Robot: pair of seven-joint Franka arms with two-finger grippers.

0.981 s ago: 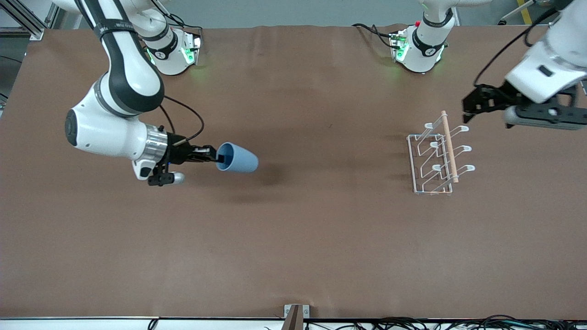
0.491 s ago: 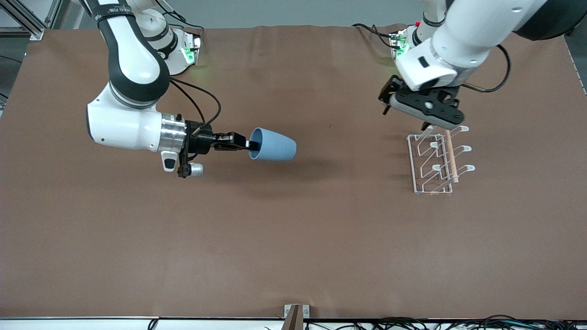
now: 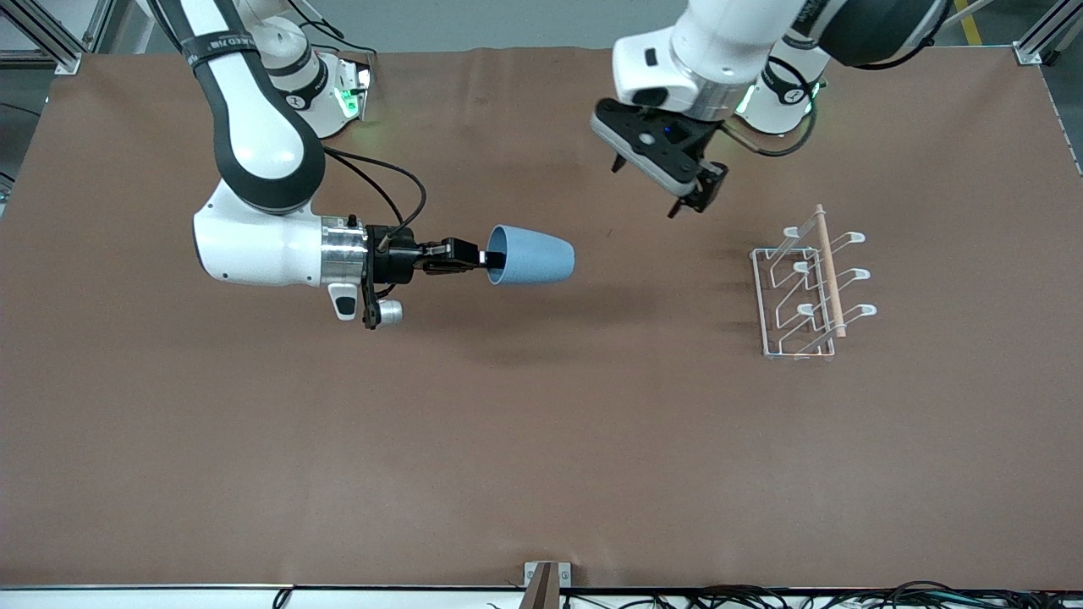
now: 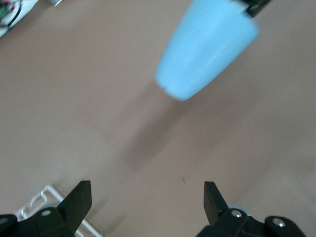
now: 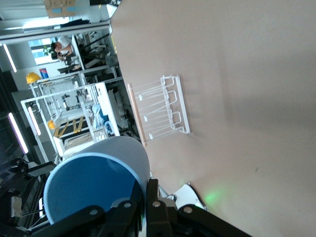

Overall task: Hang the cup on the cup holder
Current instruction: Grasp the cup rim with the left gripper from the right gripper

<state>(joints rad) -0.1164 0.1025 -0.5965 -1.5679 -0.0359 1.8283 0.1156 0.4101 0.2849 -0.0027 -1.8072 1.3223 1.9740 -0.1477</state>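
The left gripper reaches the light-blue cup next and grabs its closed base end (image 3: 561, 258), which leaves the cup's opening free to slip onto the cup holder (image 3: 808, 288).
The light-blue cup (image 3: 533, 255) lies on its side in the air over the middle of the table, its mouth toward the right arm's end. My right gripper (image 3: 484, 256) is shut on its rim, one finger inside; in the right wrist view the cup's mouth (image 5: 94, 190) fills the corner by the gripper (image 5: 145, 197). The white wire cup holder (image 3: 808, 288) with its wooden rod stands at the left arm's end and shows in the right wrist view (image 5: 160, 106). My left gripper (image 3: 691, 201) is open and empty over the table between cup and holder. In the left wrist view (image 4: 146, 192) it faces the cup (image 4: 207, 49).
The brown table (image 3: 541, 440) is bare apart from the holder. The two arm bases with green lights stand along the edge farthest from the front camera. A corner of the holder (image 4: 37, 205) shows beside one left finger.
My right arm has carried the cup toward the holder's end. My left arm has swung from past the holder to over the table between cup and holder.
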